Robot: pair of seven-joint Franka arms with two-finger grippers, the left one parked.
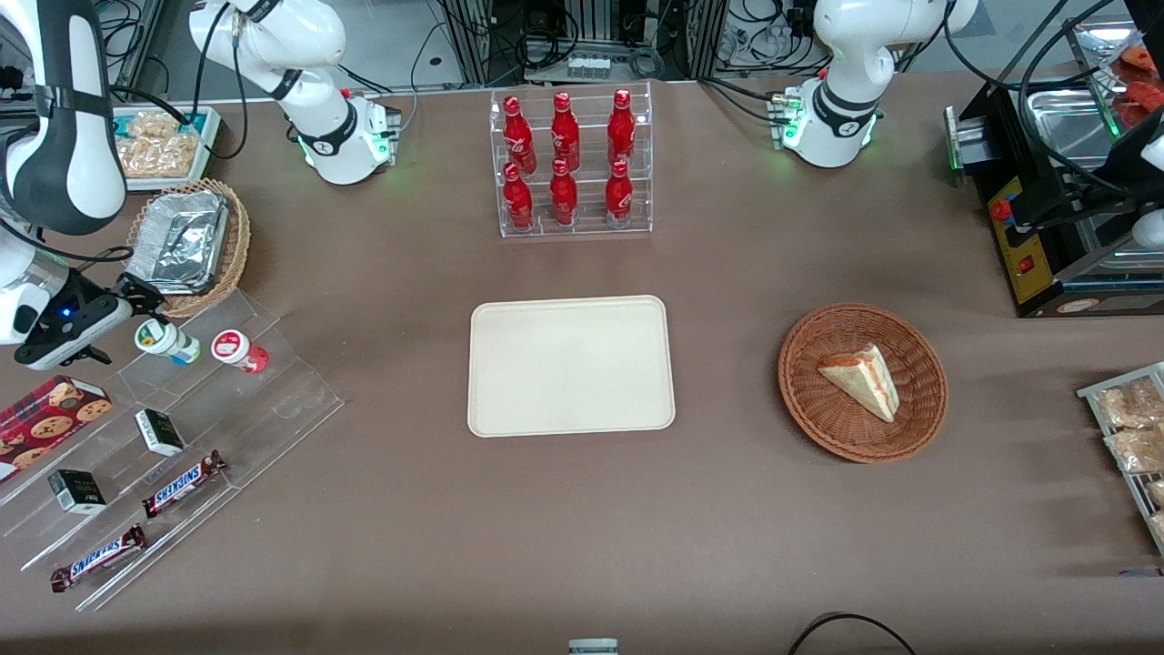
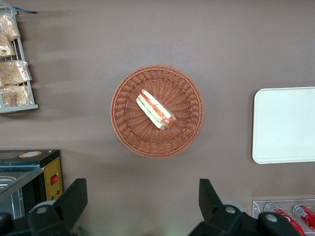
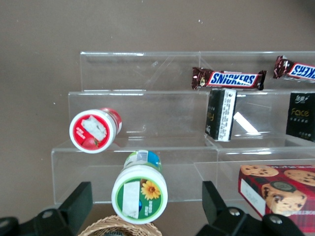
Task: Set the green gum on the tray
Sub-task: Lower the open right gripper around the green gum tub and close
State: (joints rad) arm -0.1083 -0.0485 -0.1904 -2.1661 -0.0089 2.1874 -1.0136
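My right gripper should next grab the green gum point(image 1: 166, 340) by its sides, to place the gum on the cream tray point(image 1: 571, 366).
The green gum point(image 1: 166, 340) lies tilted on the top step of a clear stepped stand, its white lid with the green-yellow mark facing the wrist camera point(image 3: 140, 192). My right gripper point(image 1: 136, 298) hovers just above it at the working arm's end of the table. In the right wrist view the gripper point(image 3: 146, 209) is open, one black finger point(image 3: 78, 202) on each side of the bottle, neither touching it. The cream tray point(image 1: 571, 366) lies bare at the table's middle, well away from the gum; its edge also shows in the left wrist view point(image 2: 285, 125).
A red-lidded gum bottle point(image 1: 238, 350) lies beside the green one. The stand point(image 1: 227, 409) also holds Snickers bars point(image 1: 182, 483), small black boxes point(image 1: 160, 431) and a cookie box point(image 1: 50, 414). A wicker basket with foil trays point(image 1: 186, 241) sits close to the gripper. A cola bottle rack point(image 1: 571, 164) and a sandwich basket point(image 1: 862, 382) stand farther off.
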